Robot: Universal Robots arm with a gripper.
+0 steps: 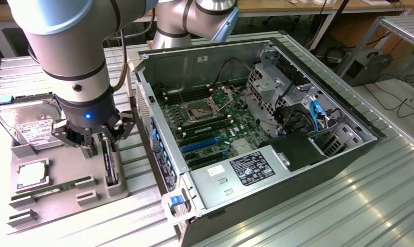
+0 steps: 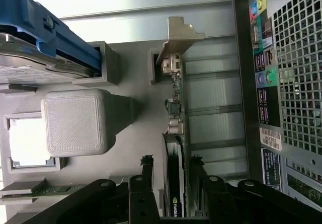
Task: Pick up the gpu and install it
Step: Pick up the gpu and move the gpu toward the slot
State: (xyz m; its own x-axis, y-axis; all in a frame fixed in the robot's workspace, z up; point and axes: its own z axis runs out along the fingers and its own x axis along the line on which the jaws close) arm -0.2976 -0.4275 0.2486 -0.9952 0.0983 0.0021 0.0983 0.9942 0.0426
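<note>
Ports and bare components stick out from the GPU's board near its bracket [image 2: 177,38]. My gripper should next pick up the GPU by the flat-sided cooler end [image 2: 174,186].
The gpu [image 1: 111,165] stands on its long edge in a slot of the grey holder tray [image 1: 63,208], just left of the open computer case in the exterior view. In the wrist view the gpu [image 2: 177,128] is a thin dark card with its silvery bracket [image 2: 177,38] at the far end. My gripper [image 1: 101,148] is lowered over the card's near end. The gripper [image 2: 172,167] straddles the card, one black finger [image 2: 147,169] on each side. A small gap shows between the card and at least one finger. The gripper is open.
The open computer case [image 1: 344,154] lies beside the tray, its motherboard with blue slots [image 1: 201,146] exposed. A hard drive [image 1: 27,126], a CPU [image 1: 31,175] and a green RAM stick [image 1: 52,189] also sit on the tray. The case's rear panel [image 2: 287,83] is close by.
</note>
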